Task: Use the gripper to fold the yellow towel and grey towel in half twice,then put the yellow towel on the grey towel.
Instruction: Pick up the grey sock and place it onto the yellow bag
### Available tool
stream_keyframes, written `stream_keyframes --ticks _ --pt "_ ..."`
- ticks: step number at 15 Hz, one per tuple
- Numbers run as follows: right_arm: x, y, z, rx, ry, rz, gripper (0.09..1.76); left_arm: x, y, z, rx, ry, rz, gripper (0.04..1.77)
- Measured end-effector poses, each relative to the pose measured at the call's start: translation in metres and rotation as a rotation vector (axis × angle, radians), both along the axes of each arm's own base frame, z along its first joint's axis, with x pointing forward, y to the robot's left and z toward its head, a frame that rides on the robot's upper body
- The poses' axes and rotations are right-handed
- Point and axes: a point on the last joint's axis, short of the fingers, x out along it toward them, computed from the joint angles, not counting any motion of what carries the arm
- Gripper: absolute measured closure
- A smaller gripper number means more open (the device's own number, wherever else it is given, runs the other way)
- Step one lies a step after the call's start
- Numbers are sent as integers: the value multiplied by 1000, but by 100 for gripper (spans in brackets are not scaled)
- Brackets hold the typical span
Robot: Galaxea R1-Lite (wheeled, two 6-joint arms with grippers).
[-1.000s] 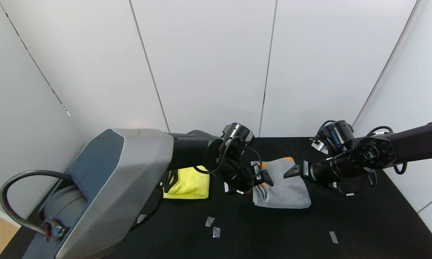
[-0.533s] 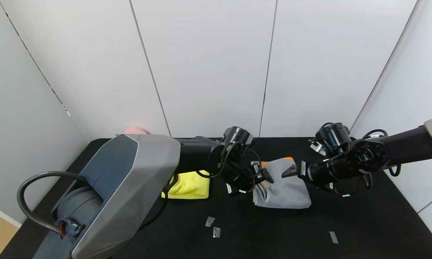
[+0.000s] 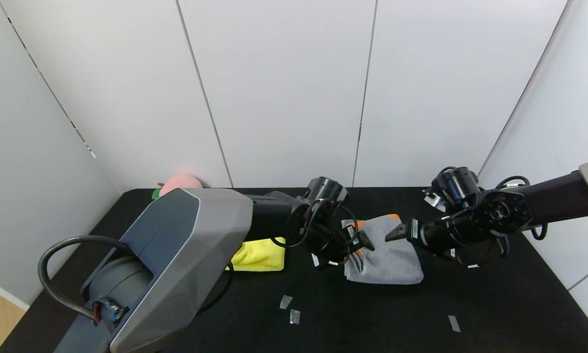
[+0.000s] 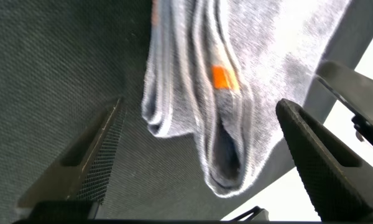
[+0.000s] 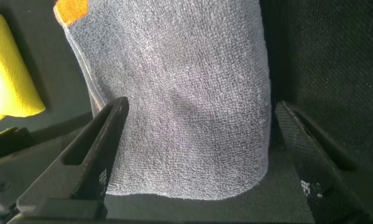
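The robot's right gripper will grab the towel by its rounded folded edge (image 3: pixel 414 252) next, because the middle of the grey towel (image 3: pixel 384 255) lies flat and wide.
The grey towel (image 3: pixel 384 255) lies folded on the black table, its orange band showing at the far edge. My left gripper (image 3: pixel 365 243) is open at the towel's left side; the left wrist view shows the layered grey edge (image 4: pixel 227 118) between the spread fingers. My right gripper (image 3: pixel 393 234) is open above the towel's right part; the right wrist view shows the flat grey cloth (image 5: pixel 180 106) between its fingers. The yellow towel (image 3: pixel 259 255) lies folded to the left, partly hidden by my left arm, and shows in the right wrist view (image 5: pixel 9 74).
A pink plush peach (image 3: pixel 179 181) sits at the far left corner of the table (image 3: pixel 495 304). Small tape scraps (image 3: pixel 289 309) lie near the front, another (image 3: pixel 453 323) at the right. White walls close in the back and sides.
My left arm has shifted right, uncovering the pink peach, and its gripper has crept a little toward the towel's edge. The right gripper has barely moved. Both towels lie as before.
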Motion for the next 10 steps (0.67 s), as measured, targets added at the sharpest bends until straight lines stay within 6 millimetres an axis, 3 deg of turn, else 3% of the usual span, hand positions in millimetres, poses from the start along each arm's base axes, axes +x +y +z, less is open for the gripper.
stream_keyframes --ticks 6,7,10 --pt "-1 0 3 2 -6 1 15 -2 -10 -3 -21 -22 -13 9" --pt "-1 0 4 2 -8 0 15 -3 -11 -5 -20 -22 -15 18" --pt "-1 -1 4 2 -10 0 15 -2 -11 -8 -15 -19 -14 67"
